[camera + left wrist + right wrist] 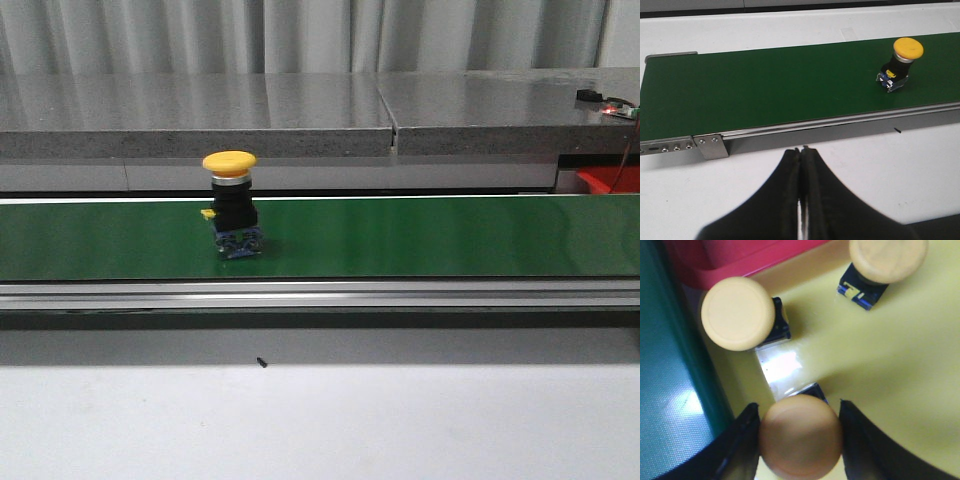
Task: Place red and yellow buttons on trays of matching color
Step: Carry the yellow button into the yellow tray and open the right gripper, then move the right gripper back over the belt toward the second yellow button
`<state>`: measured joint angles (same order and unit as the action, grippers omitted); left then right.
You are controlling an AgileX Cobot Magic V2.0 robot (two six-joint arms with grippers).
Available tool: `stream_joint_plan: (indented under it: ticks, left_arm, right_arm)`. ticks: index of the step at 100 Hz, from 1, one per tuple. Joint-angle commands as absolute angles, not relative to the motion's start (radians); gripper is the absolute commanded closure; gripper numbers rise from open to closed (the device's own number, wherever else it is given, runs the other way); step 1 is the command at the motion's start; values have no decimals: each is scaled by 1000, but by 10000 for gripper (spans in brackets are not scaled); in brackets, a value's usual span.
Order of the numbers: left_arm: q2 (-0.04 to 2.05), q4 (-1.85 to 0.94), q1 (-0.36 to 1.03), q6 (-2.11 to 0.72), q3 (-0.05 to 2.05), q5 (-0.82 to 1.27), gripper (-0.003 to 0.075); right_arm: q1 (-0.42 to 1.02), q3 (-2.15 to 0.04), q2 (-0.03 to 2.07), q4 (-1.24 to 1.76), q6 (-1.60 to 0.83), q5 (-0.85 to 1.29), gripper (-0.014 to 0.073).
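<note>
The yellow button's base (813, 391) is just above the yellow tray's bottom and the button would stand there once let go, so it is time for my right gripper to open now.
A yellow button (230, 205) with a black body stands upright on the green conveyor belt (400, 235); the left wrist view shows the same yellow button (900, 65) far across the belt from my left gripper (801, 150), which is shut with nothing in it over the white table. My right gripper (800, 432) is over the yellow tray (880, 365), its fingers against both sides of a yellow button's cap (800, 440). Two more yellow buttons (737, 313) (887, 257) stand in that tray. The red tray (730, 260) lies beside it. No red button shows.
A red tray corner (605, 180) shows at the belt's far right in the front view. The belt's metal rail (320, 293) runs along its near side. A grey stone ledge (200, 115) lies behind. A small black speck (261, 362) lies on the white table.
</note>
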<state>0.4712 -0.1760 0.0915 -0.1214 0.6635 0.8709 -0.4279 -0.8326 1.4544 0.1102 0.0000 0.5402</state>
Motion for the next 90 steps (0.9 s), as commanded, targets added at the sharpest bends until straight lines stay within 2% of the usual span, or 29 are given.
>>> stream_joint_plan:
  ticks: [1,15,32,44,90]
  left_arm:
    - [478,-193,99,-121,687,810,738]
    - [478,-193,99,-121,687,810,739]
    - [478,-193,99,-121,687,810,739]
    - [478,-193,99,-121,687,810,739]
    - [478,-193,99,-121,687,810,739]
  right_arm:
    - [-434,-854,1430,116,0,493,342]
    - [-434,-854,1430,116,-6,490,291]
    - [-434,-854,1430,116,0,490,158]
    - [-434,-854,1430,116,0,486,102]
    - [-434,-854,1399,112,0,444,95]
